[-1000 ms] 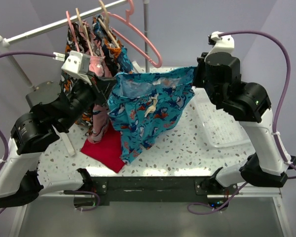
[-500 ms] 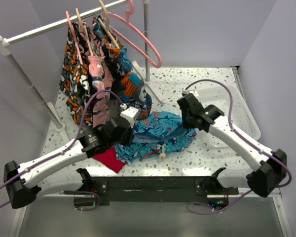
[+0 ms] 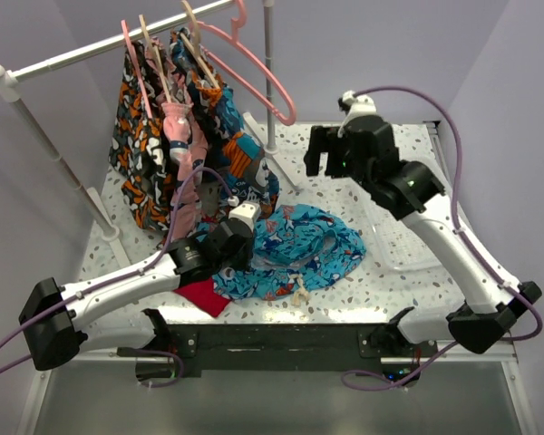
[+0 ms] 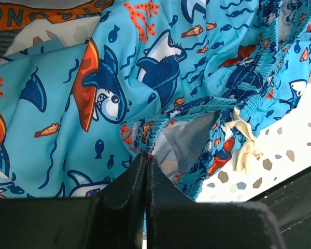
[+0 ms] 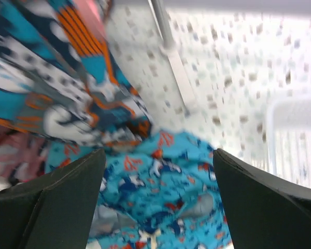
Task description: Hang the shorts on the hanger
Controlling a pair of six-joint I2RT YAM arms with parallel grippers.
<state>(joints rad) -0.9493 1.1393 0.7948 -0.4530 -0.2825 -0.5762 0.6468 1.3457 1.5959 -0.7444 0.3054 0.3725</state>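
My right gripper will grab the salmon-pink hanger (image 3: 270, 86) by its nearest end next. The hanger's hook end will then be free for my left gripper to take.
The blue cartoon-print shorts (image 3: 308, 249) lie crumpled on the speckled table, their white drawstring (image 3: 299, 290) toward the near edge. My left gripper (image 3: 245, 249) is low at their left side. In the left wrist view it (image 4: 145, 155) is shut on the waistband edge of the shorts (image 4: 145, 78). My right gripper (image 3: 329, 163) is raised above and behind the shorts, open. The blurred right wrist view shows its jaws wide apart (image 5: 158, 153) with nothing between them and the shorts (image 5: 171, 192) below. The salmon-pink hanger (image 3: 270, 86) hangs by its hook from the rail at the back.
Orange, black and white patterned garments (image 3: 159, 136) hang on pale wooden hangers from the rail (image 3: 91, 50). The rack's upright pole (image 3: 270, 82) stands behind the shorts. A red cloth (image 3: 199, 294) lies under my left arm. A white tray (image 3: 417, 240) sits at the right.
The shorts, held spread in the air by both grippers, came down onto the table. My right gripper let go, opened and rose toward the back. My left gripper still grips them.
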